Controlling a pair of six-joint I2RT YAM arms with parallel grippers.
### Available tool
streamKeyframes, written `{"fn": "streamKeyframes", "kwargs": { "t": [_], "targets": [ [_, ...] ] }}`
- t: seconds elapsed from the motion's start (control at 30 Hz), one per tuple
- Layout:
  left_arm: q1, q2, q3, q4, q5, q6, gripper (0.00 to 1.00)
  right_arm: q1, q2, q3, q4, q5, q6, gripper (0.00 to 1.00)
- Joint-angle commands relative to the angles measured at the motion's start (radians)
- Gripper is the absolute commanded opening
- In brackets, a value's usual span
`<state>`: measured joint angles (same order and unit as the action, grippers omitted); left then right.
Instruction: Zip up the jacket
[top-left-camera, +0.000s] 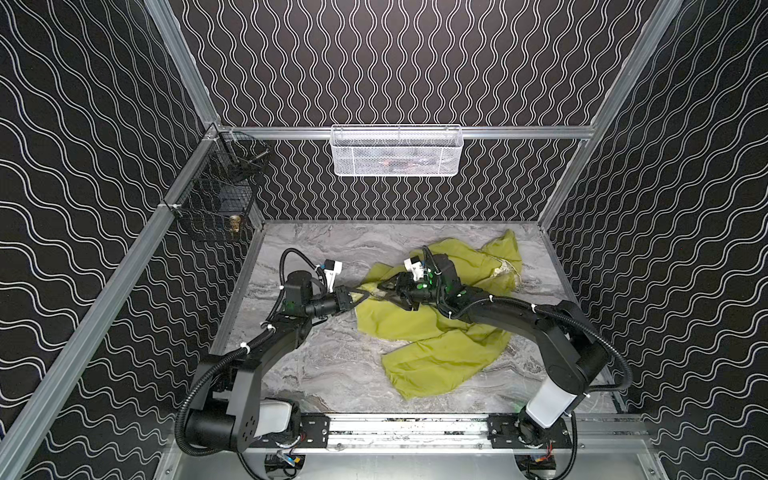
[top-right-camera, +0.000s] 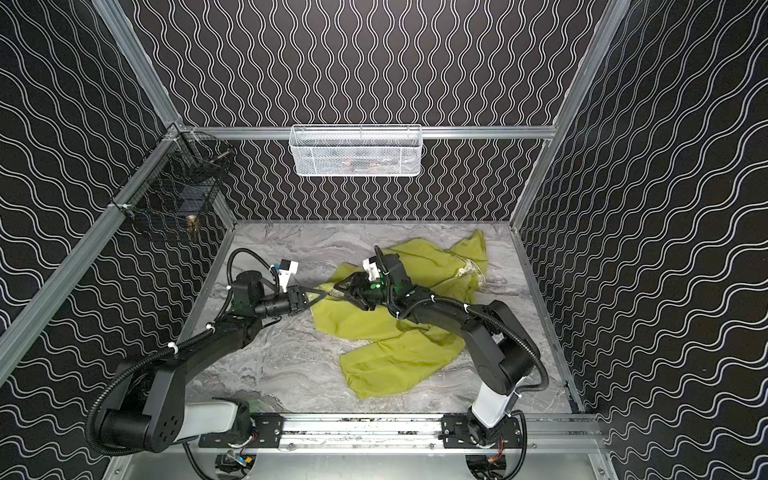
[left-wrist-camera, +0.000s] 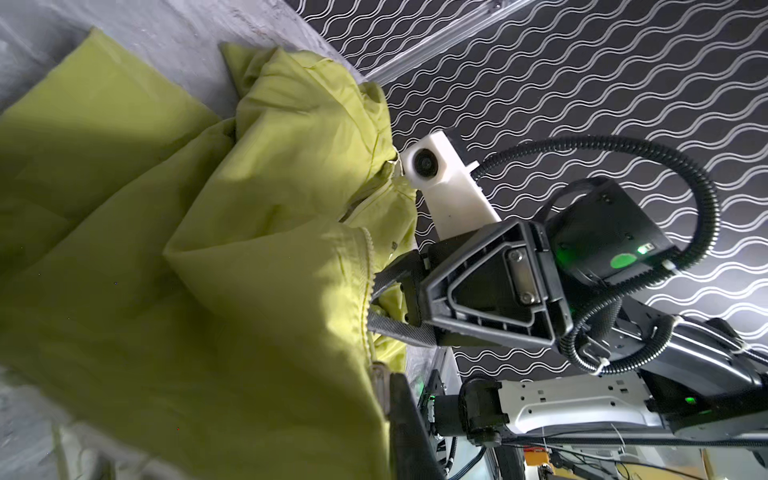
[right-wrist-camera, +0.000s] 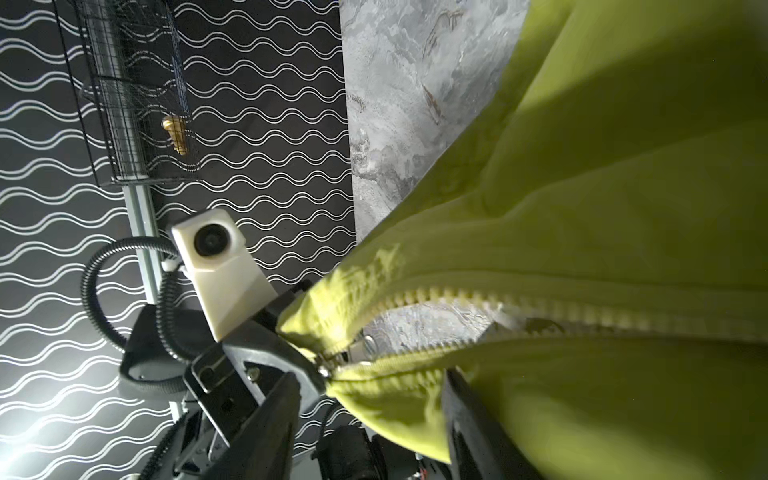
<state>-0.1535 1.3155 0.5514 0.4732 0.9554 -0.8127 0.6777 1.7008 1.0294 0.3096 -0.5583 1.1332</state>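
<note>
My right gripper should grab the zipper's slider next, beside my left gripper where the rows meet. Then it can zip the jacket (top-left-camera: 432, 332) closed.
The yellow-green jacket (top-left-camera: 432, 332) (top-right-camera: 374, 328) lies crumpled on the marble table, toward the right in both top views. My left gripper (top-left-camera: 363, 296) (top-right-camera: 321, 294) is shut on the jacket's left tip, where the two zipper rows meet. The jacket hides most of this grip in the left wrist view. My right gripper (top-left-camera: 381, 286) (top-right-camera: 337, 286) faces it closely. The right wrist view shows the right gripper (right-wrist-camera: 370, 376) open, a fold of jacket hem lying between its fingers (right-wrist-camera: 270, 419). The zipper (right-wrist-camera: 457, 301) is closed at the left gripper (right-wrist-camera: 320, 361) and gapes farther along.
A white mesh basket (top-left-camera: 397, 151) hangs on the back wall. A black wire basket (top-left-camera: 218, 208) with a small brass object is fixed to the left wall. Bare marble table (top-left-camera: 324, 374) shows left of and in front of the jacket. Patterned walls enclose three sides.
</note>
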Motion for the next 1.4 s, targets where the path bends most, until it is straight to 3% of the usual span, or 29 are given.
{"fn": "streamKeyframes", "kwargs": {
  "t": [0.0, 0.17, 0.57, 0.8, 1.37],
  "targets": [
    [0.0, -0.012, 0.008, 0.075, 0.051, -0.022, 0.0, 0.001, -0.027, -0.009, 0.011, -0.017, -0.092, 0.54],
    [0.0, -0.016, 0.01, 0.148, 0.094, -0.078, 0.0, -0.001, -0.034, -0.026, 0.12, -0.069, -0.082, 0.51],
    [-0.001, 0.002, 0.008, 0.209, 0.121, -0.124, 0.0, 0.0, 0.021, -0.073, 0.364, -0.136, 0.041, 0.56],
    [-0.001, 0.007, 0.008, 0.206, 0.12, -0.12, 0.0, -0.001, 0.054, -0.077, 0.481, -0.167, 0.121, 0.42],
    [-0.003, 0.015, 0.01, 0.208, 0.115, -0.124, 0.0, 0.006, 0.027, -0.102, 0.517, -0.172, 0.152, 0.29]
  ]
}}
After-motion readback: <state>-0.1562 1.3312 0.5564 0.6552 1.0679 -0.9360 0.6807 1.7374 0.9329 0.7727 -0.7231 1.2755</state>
